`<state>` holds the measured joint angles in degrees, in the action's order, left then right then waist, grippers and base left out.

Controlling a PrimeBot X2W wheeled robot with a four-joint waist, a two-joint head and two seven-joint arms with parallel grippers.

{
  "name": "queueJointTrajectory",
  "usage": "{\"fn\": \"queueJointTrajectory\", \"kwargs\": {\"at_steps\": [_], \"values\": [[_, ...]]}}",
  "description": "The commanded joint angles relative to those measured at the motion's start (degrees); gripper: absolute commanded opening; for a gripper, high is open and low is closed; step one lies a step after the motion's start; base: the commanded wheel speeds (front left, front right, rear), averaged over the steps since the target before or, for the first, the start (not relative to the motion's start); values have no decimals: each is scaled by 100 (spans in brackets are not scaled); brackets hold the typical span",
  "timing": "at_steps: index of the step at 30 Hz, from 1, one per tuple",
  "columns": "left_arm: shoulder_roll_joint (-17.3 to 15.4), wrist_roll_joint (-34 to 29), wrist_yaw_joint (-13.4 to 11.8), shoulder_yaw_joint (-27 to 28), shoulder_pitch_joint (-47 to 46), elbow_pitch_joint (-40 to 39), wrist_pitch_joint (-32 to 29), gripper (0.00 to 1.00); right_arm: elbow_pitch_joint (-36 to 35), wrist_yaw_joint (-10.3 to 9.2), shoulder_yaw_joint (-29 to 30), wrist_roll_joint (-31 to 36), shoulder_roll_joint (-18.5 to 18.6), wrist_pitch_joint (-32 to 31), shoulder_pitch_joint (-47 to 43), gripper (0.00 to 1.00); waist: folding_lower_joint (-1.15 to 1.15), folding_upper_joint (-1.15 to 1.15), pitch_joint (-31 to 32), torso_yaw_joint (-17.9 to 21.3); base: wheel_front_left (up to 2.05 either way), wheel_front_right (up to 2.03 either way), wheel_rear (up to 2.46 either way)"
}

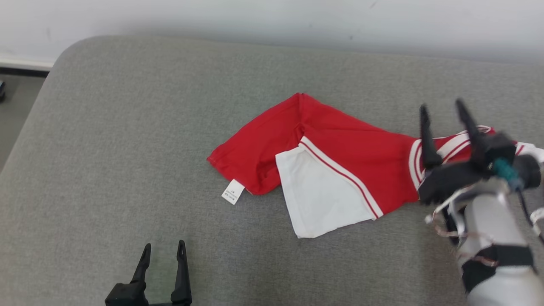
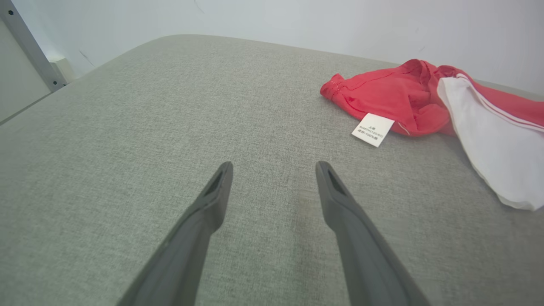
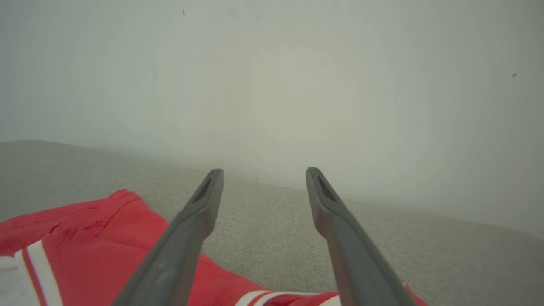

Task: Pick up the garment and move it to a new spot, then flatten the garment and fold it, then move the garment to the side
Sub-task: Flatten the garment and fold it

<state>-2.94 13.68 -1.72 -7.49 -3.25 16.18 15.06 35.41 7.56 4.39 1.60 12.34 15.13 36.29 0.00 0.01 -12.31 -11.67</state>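
I should pick up the red garment [image 1: 340, 148] [image 3: 102, 255] next with my right gripper, by the corner of its white sleeve. Then I can flatten the garment and fold it.
A red garment [image 1: 340, 148] with white panels and red-and-white stripes lies crumpled on the grey padded surface [image 1: 127, 148], a white care label [image 1: 233, 191] sticking out at its left. My right gripper [image 1: 442, 106] hovers open above the garment's right end, fingers pointing away, nothing between them. In the right wrist view the red cloth [image 3: 97, 238] lies below the open fingers [image 3: 199, 204]. My left gripper [image 1: 163, 248] stands open near the front edge, left of the garment. The left wrist view has the garment [image 2: 395, 93] and label [image 2: 372, 129] off to the right of it.
A pale wall [image 1: 272, 21] runs along the far edge of the grey surface. The surface's rounded corner and a strip of floor [image 1: 17, 106] are at the far left. A metal frame post [image 2: 29, 46] stands at the left in the left wrist view.
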Motion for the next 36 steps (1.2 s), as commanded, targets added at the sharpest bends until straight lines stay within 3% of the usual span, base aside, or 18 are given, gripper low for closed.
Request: {"fn": "queueJointTrajectory", "kwargs": {"at_steps": [1, 8, 15, 29, 30, 32, 34, 35, 36], "values": [[3, -25, 7, 26, 94, 36, 16, 100, -153, -14, -224, -217, -85, -2, -397, 100, 0, -1, 200, 205, 0, 0, 0], [4, -48, 45, 44, 168, 88, 16, 100, -452, -14, -730, -638, -407, -1, -1417, 100, 0, -1, 402, 342, 0, 0, 0], [5, -11, 72, 51, 262, 120, 16, 100, -229, -14, -987, -743, -654, -2, -2057, 100, 0, -1, 507, 295, 0, 0, 0], [6, 63, 63, -55, 191, 146, 16, 100, 477, -14, -753, -964, -909, -6, -1937, 100, 0, -1, 262, -23, 0, 0, 0], [5, 62, 61, -56, 186, 143, 16, 100, 494, -14, -753, -939, -913, -9, -1915, 93, 0, -1, 252, -35, 0, 0, 0], [5, 60, 60, -47, 182, 129, 16, 100, 498, -14, -756, -893, -925, -9, -1892, 69, 0, -1, 229, -45, 0, 0, 0], [5, 66, 46, -40, 180, 124, 16, 100, 520, -14, -764, -853, -935, -10, -1870, 11, 0, -1, 211, -40, 0, 0, 0], [5, 72, 35, -36, 184, 126, 16, 100, 524, -14, -758, -855, -936, -11, -1870, 0, 0, -1, 210, -29, 0, 0, 0], [5, 73, 34, -31, 200, 133, 16, 100, 520, -14, -739, -849, -936, -10, -1884, 0, 0, -1, 223, -6, 0, 0, 0]]}}
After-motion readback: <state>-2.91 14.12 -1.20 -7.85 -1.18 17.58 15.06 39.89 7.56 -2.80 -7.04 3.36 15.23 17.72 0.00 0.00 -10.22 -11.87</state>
